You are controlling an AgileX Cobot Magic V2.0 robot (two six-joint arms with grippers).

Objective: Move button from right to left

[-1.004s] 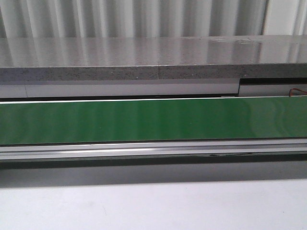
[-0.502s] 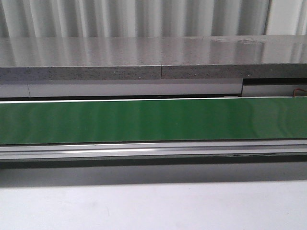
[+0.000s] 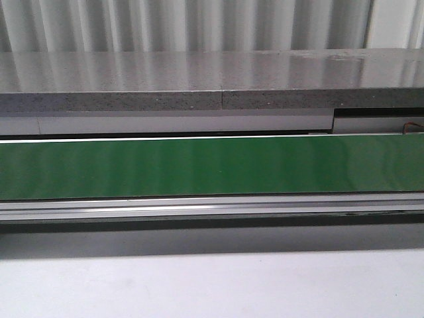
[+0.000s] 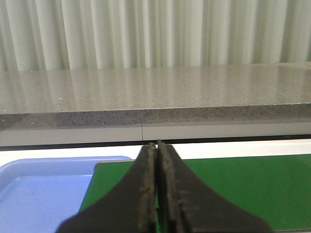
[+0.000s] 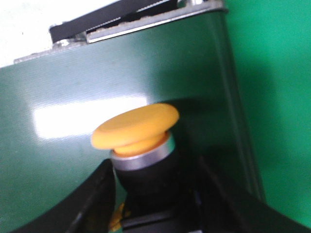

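The button's black collar [image 5: 148, 177] is low over the dark green belt, inside its edge, so my right gripper should open its fingers.
The button [image 5: 135, 127] shows only in the right wrist view: an orange-yellow round cap, a silver ring and a black collar, over the dark green belt [image 5: 73, 82]. Its blue block is hidden. My right gripper [image 5: 154, 169] has a black finger on each side of the collar, shut on the button. My left gripper [image 4: 156, 144] is shut and empty, above the end of the green belt [image 4: 243, 184] beside a blue tray [image 4: 39, 189]. Neither gripper nor the button shows in the front view.
The green conveyor belt [image 3: 212, 165] runs across the front view, with a metal rail along its near side. A grey speckled ledge [image 3: 212, 79] and a white curtain stand behind it. A brighter green surface [image 5: 277, 73] lies beside the belt's end.
The front view's scene has shifted a few pixels sideways. No button or gripper appears in it up to now.
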